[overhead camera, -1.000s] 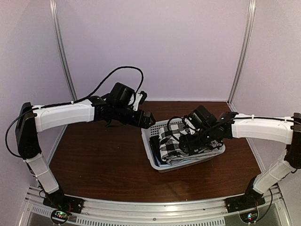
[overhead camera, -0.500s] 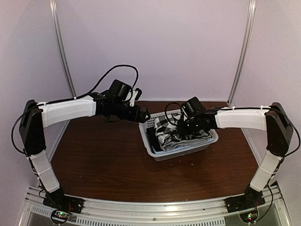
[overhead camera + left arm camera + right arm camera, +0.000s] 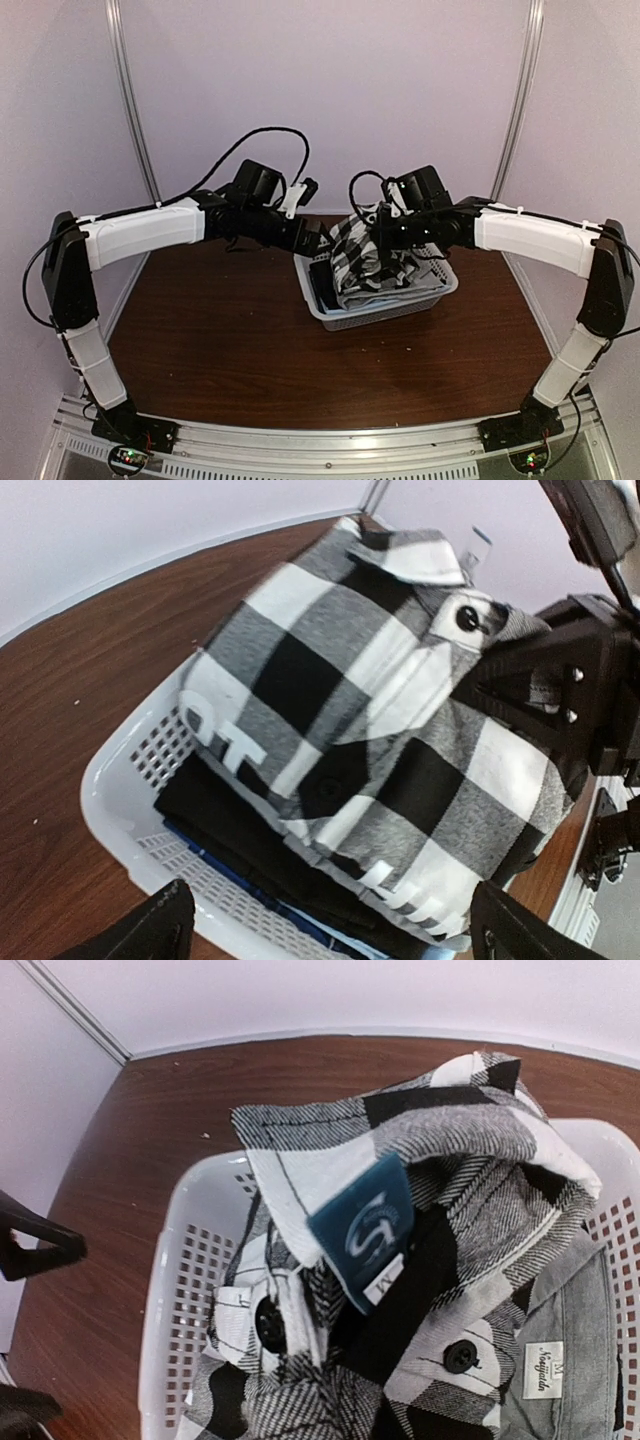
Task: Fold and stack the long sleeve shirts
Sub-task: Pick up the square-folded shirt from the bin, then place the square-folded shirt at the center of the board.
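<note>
The left gripper will grab the checked shirt by its buttoned front near the collar (image 3: 364, 237) (image 3: 442, 643), beside the right gripper's hold, to take the shirt over, lay it out and fold it.
The black-and-white checked long sleeve shirt (image 3: 358, 255) hangs partly lifted out of the white lattice basket (image 3: 345, 318). My right gripper (image 3: 380, 233) is shut on its collar end, above the basket's back edge. The right wrist view is filled by bunched checked cloth (image 3: 470, 1140) with a blue neck label (image 3: 365, 1225); cloth hides my right gripper's fingers there. A grey shirt (image 3: 575, 1345) lies beneath it at the right. My left gripper (image 3: 335, 938) stands open just left of the basket, holding nothing, with the checked shirt (image 3: 400, 730) in front of it.
Folded black and blue clothes (image 3: 225, 825) lie in the basket (image 3: 110, 800) under the checked shirt. The basket sits on the brown table (image 3: 220, 350), right of centre. Booth walls and metal posts (image 3: 135, 110) close in the back and sides.
My right gripper shut on the checked shirt down in the basket, then rose and pulled back, drawing the shirt upward. The left arm stayed beside the basket, open.
</note>
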Controlling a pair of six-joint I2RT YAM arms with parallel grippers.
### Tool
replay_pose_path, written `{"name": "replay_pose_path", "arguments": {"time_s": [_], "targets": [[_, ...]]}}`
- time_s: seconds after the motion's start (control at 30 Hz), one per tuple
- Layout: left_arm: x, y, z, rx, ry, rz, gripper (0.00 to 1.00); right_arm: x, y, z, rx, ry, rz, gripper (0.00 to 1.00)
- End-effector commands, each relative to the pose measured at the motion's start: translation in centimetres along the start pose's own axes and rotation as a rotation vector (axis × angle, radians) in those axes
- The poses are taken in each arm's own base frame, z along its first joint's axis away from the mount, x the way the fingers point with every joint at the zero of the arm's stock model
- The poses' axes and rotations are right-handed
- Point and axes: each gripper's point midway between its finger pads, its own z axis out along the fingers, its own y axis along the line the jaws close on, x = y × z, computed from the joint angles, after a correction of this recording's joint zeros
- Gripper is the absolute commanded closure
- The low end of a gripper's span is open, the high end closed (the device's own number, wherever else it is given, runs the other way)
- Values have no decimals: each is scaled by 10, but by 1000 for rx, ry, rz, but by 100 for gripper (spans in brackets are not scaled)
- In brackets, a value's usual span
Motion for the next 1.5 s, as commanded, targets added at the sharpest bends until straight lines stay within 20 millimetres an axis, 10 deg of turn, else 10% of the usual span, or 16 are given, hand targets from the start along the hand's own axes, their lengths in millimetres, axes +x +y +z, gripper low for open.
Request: {"name": "replay_pose_path", "arguments": {"time_s": [0.0, 0.53, 0.73, 0.83, 1.13, 1.47], "targets": [[-26, -46, 3, 154, -79, 104, 2, -58, 53, -44, -183, -154, -23, 100], [-52, -54, 8, 148, -195, 34, 6, -77, 146, -58, -622, -144, 55, 100], [-67, -38, -12, 33, -275, -2, 82, -76, 155, -59, -657, -147, 67, 100], [-73, -25, -32, -58, -335, -21, 100, -72, 159, -56, -676, -132, 72, 99], [-75, 34, -137, -451, -547, -159, 100, -62, 184, -45, -755, -95, 76, 90], [-11, 98, -183, -770, -457, -287, 100, -3, 245, 4, -834, 48, 48, 83]]}}
